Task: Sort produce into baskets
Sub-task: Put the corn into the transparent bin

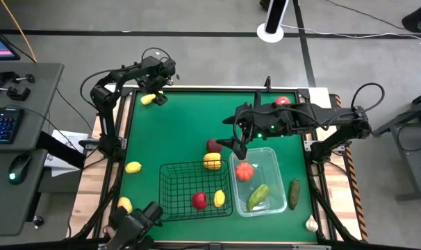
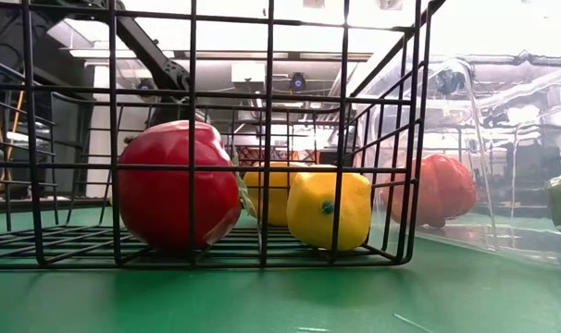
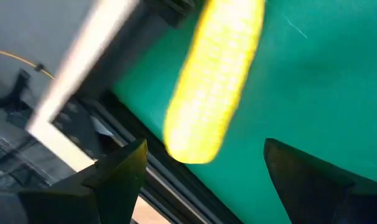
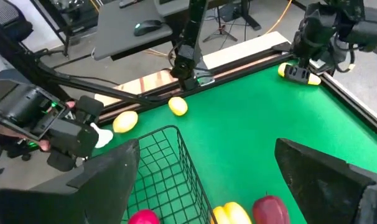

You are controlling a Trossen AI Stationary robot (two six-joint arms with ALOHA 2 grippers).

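Observation:
The corn's near end [image 3: 196, 140] is over the green mat, short of my fingers. My left gripper should move down about 3 cm first and close on the corn after that.
A yellow corn cob [image 1: 149, 99] lies on the green mat at the far left corner. My left gripper [image 1: 157, 92] hangs over it, open; in the left wrist view the corn [image 3: 216, 81] lies ahead between the two spread fingers, untouched as far as I can see. My right gripper [image 1: 238, 147] hovers open and empty above the far edge of the clear tub [image 1: 271, 158]. The black wire basket [image 1: 170, 182] holds a red tomato [image 2: 174, 185] and a lemon [image 2: 329, 209], and another yellow piece [image 1: 212, 161] lies just beyond it. The tub holds a red-orange tomato [image 1: 244, 171] and a green cucumber [image 1: 258, 196].
A dark red apple [image 1: 214, 145] lies on the mat just beyond the basket. Two lemons [image 1: 133, 167] [image 1: 125, 204] sit near the left edge. A second cucumber [image 1: 294, 194] and white garlic [image 1: 311, 223] lie right of the tub. A red piece [image 1: 283, 101] sits at the far right.

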